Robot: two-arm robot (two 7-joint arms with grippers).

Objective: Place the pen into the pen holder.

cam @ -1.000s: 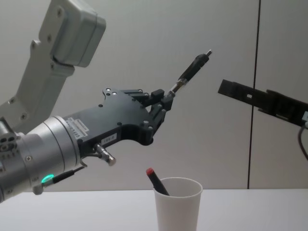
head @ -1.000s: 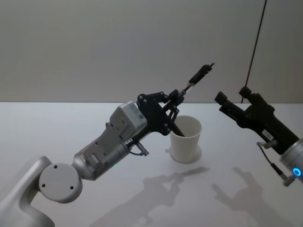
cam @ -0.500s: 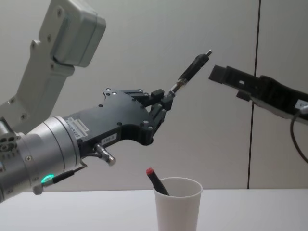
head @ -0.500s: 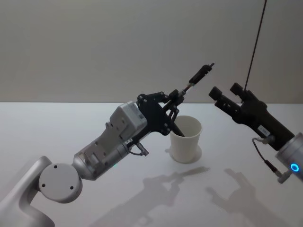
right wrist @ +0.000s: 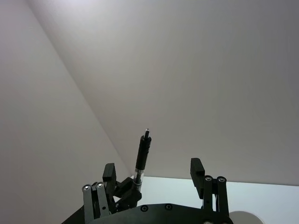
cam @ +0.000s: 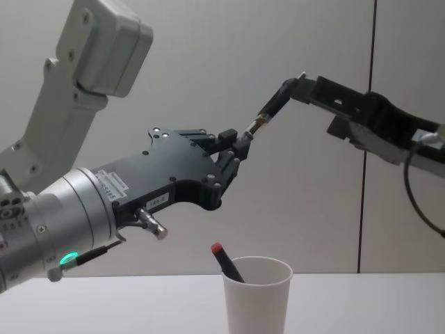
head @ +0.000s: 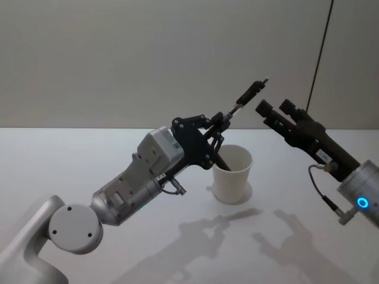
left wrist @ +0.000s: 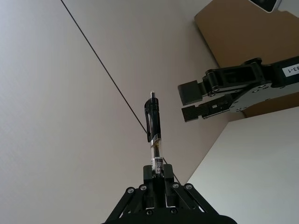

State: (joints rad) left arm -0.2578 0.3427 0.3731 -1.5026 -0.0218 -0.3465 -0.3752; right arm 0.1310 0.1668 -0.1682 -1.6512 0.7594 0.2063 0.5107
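Observation:
Next, my right gripper grabs the black click pen by its loose top end (cam: 285, 92), since my left gripper's fingers cover the pen's lower end.
The pen holder (head: 232, 174) (cam: 257, 296), a white paper cup, stands on the table. The pen (cam: 224, 259), black with a red end, leans inside it. My left gripper (head: 220, 124) (cam: 240, 142) (left wrist: 158, 172) is shut on the lower end of a second, black click pen (head: 249, 94) (cam: 274, 104) (left wrist: 153, 119) (right wrist: 142, 154), held tilted in the air above the cup. My right gripper (head: 272, 106) (cam: 313, 90) (left wrist: 190, 102) (right wrist: 153, 170) is open at that pen's top end. In the left wrist view a small gap separates them.
The white table (head: 71, 165) stretches left and in front of the cup. A thin black line (head: 320, 53) runs down the wall behind the right arm. A brown box (left wrist: 243, 32) sits behind the right gripper.
My right gripper has moved up and to the left, from well right of the held click pen to its top end. The left arm, both pens and cup have not moved.

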